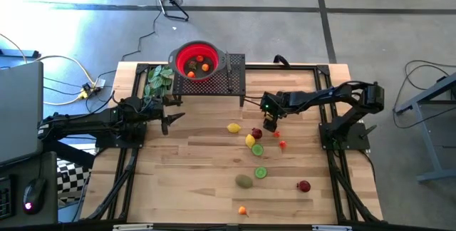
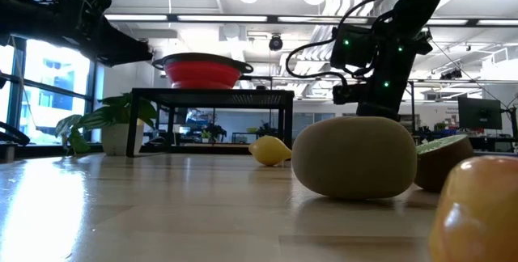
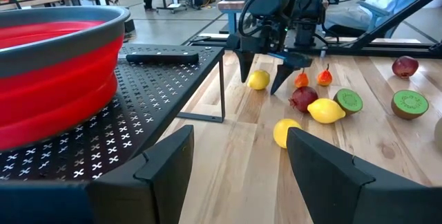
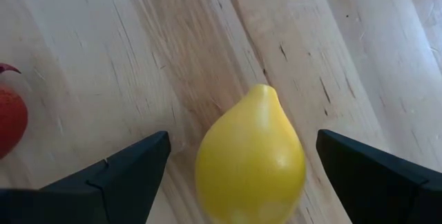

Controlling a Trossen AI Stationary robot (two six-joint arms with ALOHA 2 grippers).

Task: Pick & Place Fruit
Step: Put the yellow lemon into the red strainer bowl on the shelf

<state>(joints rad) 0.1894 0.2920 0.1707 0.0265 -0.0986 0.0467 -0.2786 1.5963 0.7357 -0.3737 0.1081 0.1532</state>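
My right gripper should close on the third lemon now. Its fingers are on either side of that lemon in the right wrist view, so they would hold it.
Toy fruits lie across the wooden table (image 1: 185, 188): a lemon (image 1: 233, 127), another lemon (image 1: 250, 140) beside a dark red piece (image 1: 256, 133), green halves (image 1: 257, 150) (image 1: 261, 172), a brown kiwi (image 1: 244, 181), a red apple (image 1: 304, 186) and an orange piece (image 1: 243, 209). My right gripper (image 1: 271, 125) (image 4: 242, 137) is open and points down. Its fingers stand on either side of a third lemon (image 4: 250, 162) (image 3: 258, 79) that lies on the table, with a gap showing on both sides. My left gripper (image 1: 167, 119) (image 3: 238, 175) is open and waits by the stand's near edge.
A red bowl (image 1: 196, 60) holding some orange and red fruit sits on a black perforated stand (image 1: 231, 81) at the far edge, next to a green leafy bunch (image 1: 158, 80). A slim dark knife (image 3: 162, 57) lies on the stand. Two small red pieces (image 1: 276, 134) (image 1: 283, 144) lie near my right gripper.
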